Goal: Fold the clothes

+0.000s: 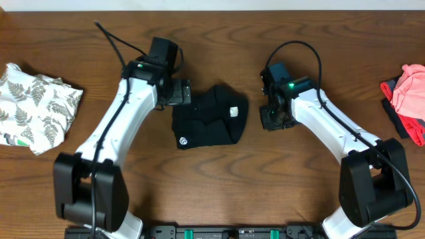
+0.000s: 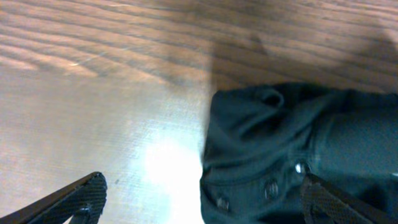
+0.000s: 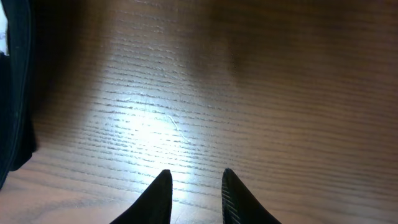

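My left gripper will next close with no fabric between its fingers and tilt over the black garment, leaving it lying as it is.
The clothes in play are one black garment (image 1: 209, 123), lying folded into a compact bundle at the table's middle, with a small white logo and a white tag showing. My left gripper (image 1: 178, 93) sits at its upper left corner, jaws wide open and empty. In the left wrist view the garment (image 2: 298, 143) shows a row of snap buttons (image 2: 272, 186), and the left gripper (image 2: 205, 196) straddles its edge; one finger (image 2: 336, 202) is over the cloth, the other over bare wood. My right gripper (image 1: 272, 116) hovers just right of the garment. Its fingertips (image 3: 196, 180) stand narrowly apart over bare wood, holding nothing.
A white fern-print garment (image 1: 36, 106) lies crumpled at the far left. A pink piece (image 1: 408, 89) and a black piece with red trim (image 1: 398, 119) lie at the right edge. The black garment's edge (image 3: 12, 93) shows at the left of the right wrist view.
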You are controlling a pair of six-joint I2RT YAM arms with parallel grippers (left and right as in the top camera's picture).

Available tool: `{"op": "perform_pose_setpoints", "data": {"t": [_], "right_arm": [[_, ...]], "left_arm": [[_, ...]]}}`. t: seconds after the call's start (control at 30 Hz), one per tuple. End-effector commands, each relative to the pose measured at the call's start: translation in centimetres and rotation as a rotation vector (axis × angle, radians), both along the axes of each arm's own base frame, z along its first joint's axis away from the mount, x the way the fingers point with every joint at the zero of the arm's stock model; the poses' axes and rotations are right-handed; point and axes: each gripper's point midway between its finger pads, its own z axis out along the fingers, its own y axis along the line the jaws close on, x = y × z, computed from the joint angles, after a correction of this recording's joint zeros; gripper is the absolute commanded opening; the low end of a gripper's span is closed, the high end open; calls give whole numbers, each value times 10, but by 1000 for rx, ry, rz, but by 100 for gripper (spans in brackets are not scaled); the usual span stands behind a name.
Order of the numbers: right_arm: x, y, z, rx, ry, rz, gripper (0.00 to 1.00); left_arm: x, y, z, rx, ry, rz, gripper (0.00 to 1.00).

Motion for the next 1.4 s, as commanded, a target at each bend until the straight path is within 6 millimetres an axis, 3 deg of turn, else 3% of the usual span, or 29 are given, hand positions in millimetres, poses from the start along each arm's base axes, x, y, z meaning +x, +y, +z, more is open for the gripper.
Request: {"op": "perform_pose_setpoints", "data": {"t": [0.0, 0.1, 0.17, 0.23, 0.33, 0.37, 0.53, 0.63, 0.73, 0.8, 0.9, 1.0, 1.1, 1.2, 1.37], "right_arm": [[5, -2, 7, 0, -32, -10, 25], [7, -1, 7, 3, -39, -11, 25], [8, 0, 8, 7, -41, -10, 25], [8, 0, 8, 8, -43, -10, 26], [8, 0, 8, 8, -42, -10, 25], [8, 0, 7, 8, -42, -10, 25], [7, 0, 7, 7, -40, -10, 26], [7, 0, 7, 7, -39, -10, 26], [6, -1, 7, 5, -36, -10, 27], [6, -1, 7, 4, -35, -10, 27], [5, -1, 7, 2, -31, -10, 27], [4, -2, 5, 1, -27, -11, 27], [1, -4, 2, -6, -22, -11, 27], [-1, -5, -2, -8, -15, -11, 27], [-5, -6, -7, -12, -5, -12, 27]], "left_arm": [[-12, -3, -7, -19, 58, 13, 99], [-20, -14, -15, -69, 92, -8, 92], [-24, -20, -19, -85, 101, -24, 78], [-28, -26, -23, -81, 112, -41, 56], [-36, -33, -30, -73, 134, -67, 12], [-39, -36, -32, -71, 141, -76, 6], [-49, -79, -34, -207, 141, -349, 6], [-38, -84, -30, -230, 94, -372, 6], [-62, -142, 2, -573, 28, -789, 6], [-71, -158, 27, -767, -19, -884, 6], [-70, -155, 49, -923, -71, -898, 6], [-63, -139, 54, -984, -98, -856, 6], [-63, -125, 48, -1021, -85, -796, 6], [-79, -127, 44, -1107, -70, -802, 6], [-106, -135, 13, -1129, -14, -816, 6]]}}
